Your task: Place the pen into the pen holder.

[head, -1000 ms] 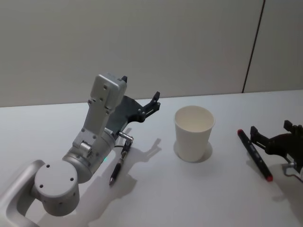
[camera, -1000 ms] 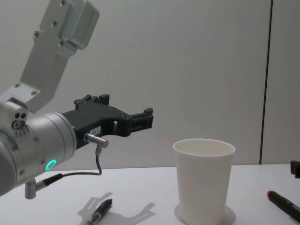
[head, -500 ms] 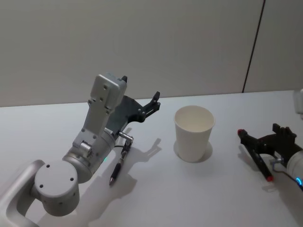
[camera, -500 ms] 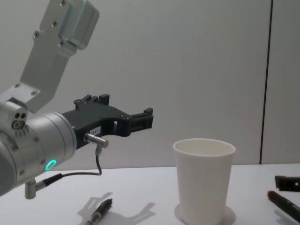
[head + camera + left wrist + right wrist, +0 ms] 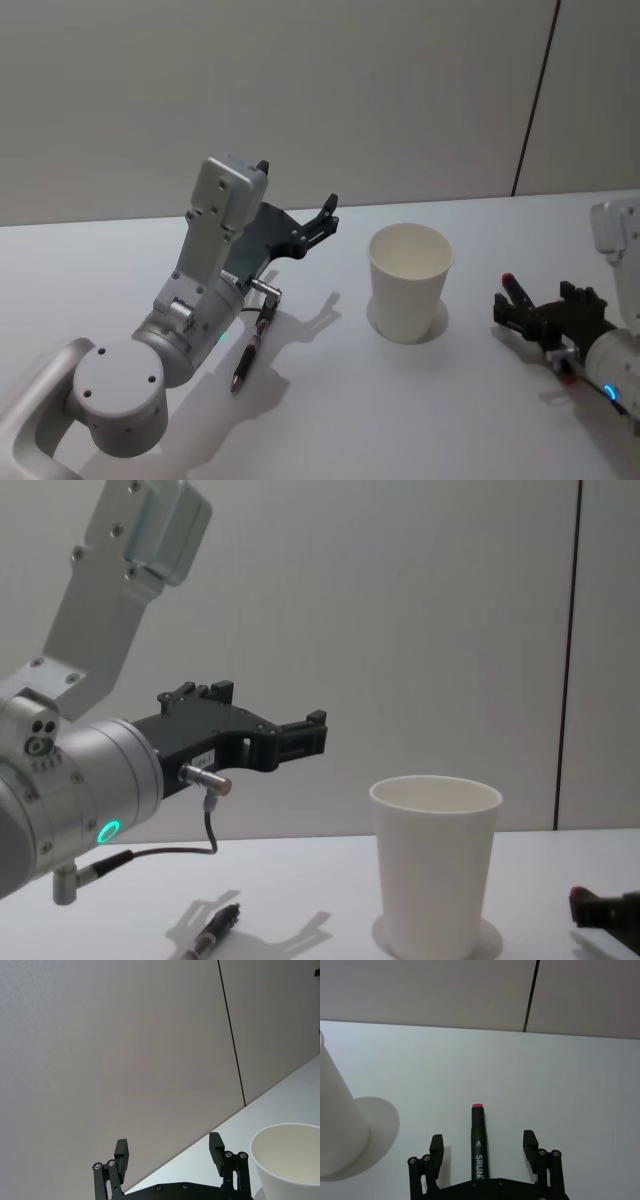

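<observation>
My right gripper picks up the pen by its middle next, to stand it in the pen holder (image 5: 434, 865).
A black pen with red ends (image 5: 478, 1152) lies on the white table, right of the pen holder, with its red tip (image 5: 510, 281) pointing away from me. My right gripper (image 5: 482, 1136) is open and low over it, one finger on each side, not touching it; it hangs right of the holder (image 5: 532, 298). The pen holder (image 5: 408, 282) is a white paper cup standing upright mid-table (image 5: 435, 865). My left gripper (image 5: 168, 1142) is open and empty, raised above the table left of the holder (image 5: 296, 186).
A second dark pen (image 5: 247, 360) lies on the table under my left arm, also seen low down (image 5: 213, 930). A grey wall with a dark vertical seam (image 5: 535, 100) backs the table.
My right gripper has moved left and down over the red-ended pen and now straddles it. The left arm, the cup and the dark pen have not moved.
</observation>
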`<action>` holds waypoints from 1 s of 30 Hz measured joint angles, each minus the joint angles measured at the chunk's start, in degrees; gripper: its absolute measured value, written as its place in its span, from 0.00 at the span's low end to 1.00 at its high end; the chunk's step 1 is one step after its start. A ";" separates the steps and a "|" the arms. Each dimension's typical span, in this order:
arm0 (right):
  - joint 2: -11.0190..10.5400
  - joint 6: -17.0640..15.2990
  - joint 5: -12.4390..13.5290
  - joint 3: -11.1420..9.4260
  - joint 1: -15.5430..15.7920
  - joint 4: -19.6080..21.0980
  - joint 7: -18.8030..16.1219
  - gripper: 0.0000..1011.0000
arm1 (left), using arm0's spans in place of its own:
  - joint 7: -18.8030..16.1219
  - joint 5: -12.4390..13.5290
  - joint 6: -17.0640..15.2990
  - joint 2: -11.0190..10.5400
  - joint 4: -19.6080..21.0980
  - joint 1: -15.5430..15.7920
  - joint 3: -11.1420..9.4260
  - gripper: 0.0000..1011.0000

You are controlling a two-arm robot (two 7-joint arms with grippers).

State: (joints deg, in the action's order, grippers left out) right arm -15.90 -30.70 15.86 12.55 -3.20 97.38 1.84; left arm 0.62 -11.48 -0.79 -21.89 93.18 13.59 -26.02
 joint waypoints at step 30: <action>1.60 0.65 -2.12 1.14 0.25 -1.60 0.67 0.61 | 0.00 0.00 0.00 0.00 0.00 0.00 0.00 0.99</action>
State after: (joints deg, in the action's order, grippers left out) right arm -14.30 -30.05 13.75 13.69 -2.95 95.78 2.51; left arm 0.62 -11.49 -0.79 -21.90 93.18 13.59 -26.02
